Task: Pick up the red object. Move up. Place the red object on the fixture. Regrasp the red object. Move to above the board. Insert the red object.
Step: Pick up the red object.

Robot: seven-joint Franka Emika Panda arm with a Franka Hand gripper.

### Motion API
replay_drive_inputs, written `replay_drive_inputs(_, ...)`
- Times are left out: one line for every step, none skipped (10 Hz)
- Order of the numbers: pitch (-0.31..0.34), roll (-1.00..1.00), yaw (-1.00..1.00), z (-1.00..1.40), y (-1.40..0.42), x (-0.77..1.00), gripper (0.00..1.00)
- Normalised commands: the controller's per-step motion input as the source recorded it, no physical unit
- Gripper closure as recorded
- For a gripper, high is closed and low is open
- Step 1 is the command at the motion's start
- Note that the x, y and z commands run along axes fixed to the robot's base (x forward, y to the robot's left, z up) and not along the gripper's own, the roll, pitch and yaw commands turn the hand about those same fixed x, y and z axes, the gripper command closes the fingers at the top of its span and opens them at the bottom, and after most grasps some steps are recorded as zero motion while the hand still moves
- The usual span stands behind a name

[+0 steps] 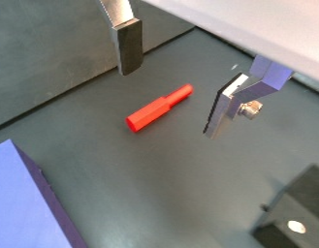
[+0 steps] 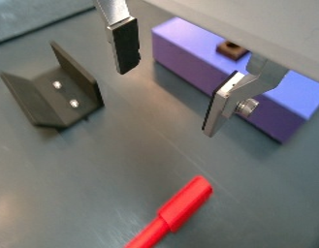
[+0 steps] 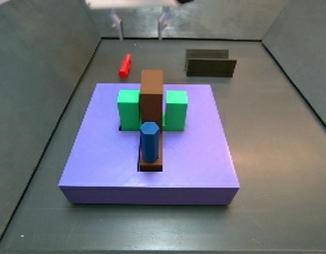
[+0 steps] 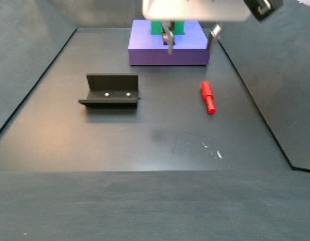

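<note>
My gripper picks up the red object by its thick head [image 3: 124, 71] [image 1: 147, 114] next, to set it on the fixture.
The red object [image 1: 159, 108] is a short bright-red peg lying flat on the dark floor; it also shows as the red object [image 3: 126, 66] and the red object [image 4: 209, 96] in both side views. My gripper [image 1: 171, 100] hangs well above the floor, open, with nothing between its silver fingers [image 1: 128, 48]. In a side view the gripper [image 3: 142, 35] sits high, near the peg. The fixture [image 4: 109, 91], a dark L-shaped bracket, stands apart from the peg. The board [image 3: 159, 169] is a lavender slab carrying green blocks [image 3: 130, 107], a brown upright [image 3: 152, 91] and a blue peg [image 3: 150, 139].
Dark walls [image 3: 59, 79] rise around the floor on all sides. In a wrist view the board [image 2: 201, 68] and the fixture [image 2: 58, 87] flank the open gripper [image 2: 167, 100], with the red object [image 2: 175, 213] on the floor nearby.
</note>
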Motion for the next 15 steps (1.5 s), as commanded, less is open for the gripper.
replay_drive_inputs(-0.209,-0.02,-0.04,-0.87,0.08,-0.33,0.0)
replay_drive_inputs(-0.233,-0.05,0.0,-0.81,0.07,-0.27,0.0)
replay_drive_inputs(-0.211,-0.04,-0.01,-0.85,0.11,-0.21,0.0)
replay_drive_inputs(-0.207,-0.03,-0.01,-0.86,0.12,-0.22,0.0)
replay_drive_inputs(-0.204,-0.03,-0.02,-0.86,0.13,-0.21,0.0)
replay_drive_inputs(-0.196,-0.01,-0.03,-0.87,0.14,-0.21,0.0)
replay_drive_inputs(-0.227,-0.07,-0.04,-0.78,0.07,-0.23,0.0)
replay_drive_inputs(-0.189,-0.2,-0.14,-0.42,0.0,-0.06,0.0)
replay_drive_inputs(-0.263,-0.33,-0.22,-0.21,0.0,0.0,0.0)
replay_drive_inputs(-0.277,-0.27,-0.28,-0.39,0.0,0.0,0.0)
replay_drive_inputs(-0.051,-0.11,-0.11,-0.13,0.09,0.0,0.0)
replay_drive_inputs(-0.001,-0.05,0.0,0.0,0.04,0.0,0.0)
replay_drive_inputs(0.0,0.0,0.0,0.0,0.0,0.0,0.0)
replay_drive_inputs(0.0,0.0,0.0,0.0,0.0,0.0,1.0)
replay_drive_inputs(0.0,0.0,0.0,0.0,0.0,0.0,1.0)
